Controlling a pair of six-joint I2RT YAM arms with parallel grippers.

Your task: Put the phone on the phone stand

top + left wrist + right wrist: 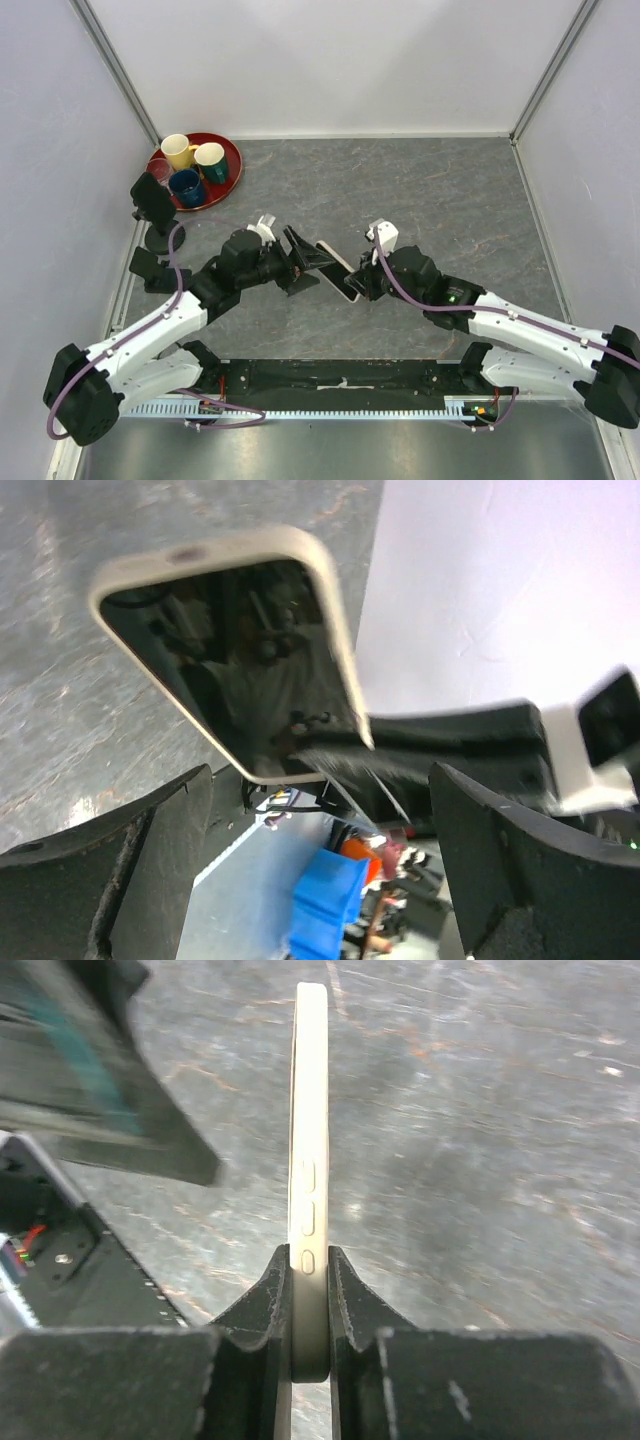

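Observation:
My left gripper pinches the phone by its button edge (328, 248) (328, 587) next, toward the phone's end opposite my right gripper, to turn the phone upright for the stand.
The phone (332, 262), dark-screened in a cream case, hangs in mid-air above the table between my two arms. My right gripper (356, 283) is shut on its lower end. In the right wrist view the phone (309, 1130) stands edge-on, pinched between the fingers of the right gripper (310, 1262). My left gripper (303, 262) is open just left of the phone, its fingers apart and not touching it. From the left wrist the screen of the phone (230, 660) faces the camera beyond the open left gripper (320, 780). The black phone stand (152, 204) sits at the far left.
A red tray (232, 150) at the back left holds a yellow cup (178, 150), a green cup (211, 158) and a blue cup (187, 186), just behind the stand. White walls close in the grey table on three sides.

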